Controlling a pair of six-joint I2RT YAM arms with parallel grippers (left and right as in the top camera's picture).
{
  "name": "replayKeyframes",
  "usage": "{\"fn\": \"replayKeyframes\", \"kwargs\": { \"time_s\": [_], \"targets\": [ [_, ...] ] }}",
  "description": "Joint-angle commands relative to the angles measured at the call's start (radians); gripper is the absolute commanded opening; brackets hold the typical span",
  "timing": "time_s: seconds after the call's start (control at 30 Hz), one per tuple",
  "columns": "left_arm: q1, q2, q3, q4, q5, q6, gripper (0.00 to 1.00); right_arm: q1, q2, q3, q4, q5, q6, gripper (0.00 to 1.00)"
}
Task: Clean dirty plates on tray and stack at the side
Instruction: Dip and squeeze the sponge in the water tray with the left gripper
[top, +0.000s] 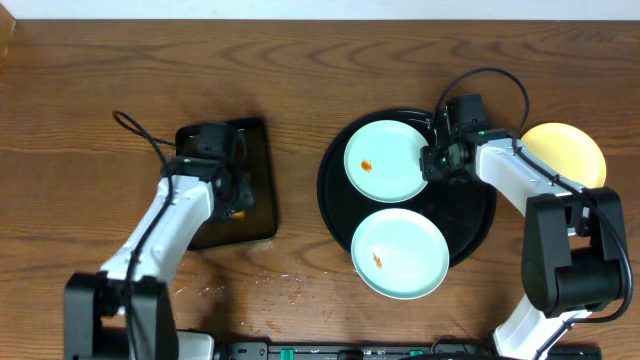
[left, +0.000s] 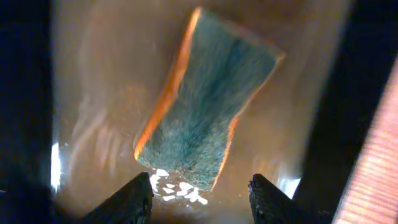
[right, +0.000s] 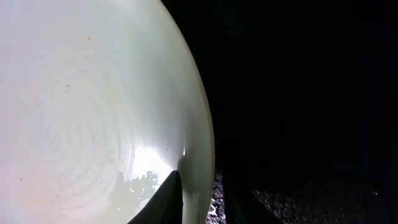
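The left gripper grabs the sponge (top: 238, 212) (left: 205, 106) from above across its long orange edges next, which leaves the sponge's orange bottom free to wipe the plate.
Two mint-white plates lie on the round black tray (top: 470, 235). The far plate (top: 385, 160) has an orange speck; the near plate (top: 398, 252) overhangs the tray's front rim and also has a speck. The pale yellow plate (top: 568, 150) lies on the wood at the right. My right gripper (top: 432, 165) is shut on the far plate's right rim; in the right wrist view (right: 199, 202) its fingers pinch that rim (right: 93, 112). My left gripper (top: 240, 195) is open over the green-and-orange sponge (left: 205, 106), which lies just beyond the fingertips (left: 200, 196).
A small dark rectangular tray (top: 262, 160) holds the sponge at the left, wet and glossy (left: 99, 93) with white glints of light by the sponge. Bare wood tabletop (top: 90, 110) surrounds both trays. Small white flecks lie on the wood near the front centre (top: 250, 282).
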Motion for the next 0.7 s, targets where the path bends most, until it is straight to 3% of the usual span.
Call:
{"fn": "replayKeyframes", "kwargs": {
  "time_s": [0.0, 0.1, 0.27, 0.33, 0.43, 0.47, 0.67],
  "targets": [
    [0.003, 0.003, 0.011, 0.016, -0.068, 0.071, 0.53, -0.002, 0.011, -0.003, -0.018, 0.005, 0.005, 0.21],
    [0.003, 0.038, -0.014, 0.084, -0.075, 0.163, 0.53, -0.002, 0.011, -0.003, -0.017, 0.005, 0.006, 0.21],
    [0.003, 0.142, -0.046, 0.162, -0.066, 0.182, 0.52, -0.002, 0.011, -0.003, -0.018, 0.005, 0.006, 0.21],
    [0.003, 0.185, -0.046, 0.179, -0.045, 0.183, 0.45, -0.002, 0.011, -0.003, -0.018, 0.005, 0.006, 0.21],
    [0.003, 0.214, -0.046, 0.178, -0.032, 0.181, 0.13, -0.002, 0.011, -0.003, -0.018, 0.005, 0.006, 0.21],
    [0.003, 0.213, -0.045, 0.175, -0.032, 0.181, 0.08, -0.002, 0.011, -0.003, -0.018, 0.005, 0.006, 0.21],
    [0.003, 0.132, 0.011, 0.072, -0.033, 0.181, 0.07, -0.002, 0.011, -0.003, -0.018, 0.005, 0.005, 0.21]
  ]
}}
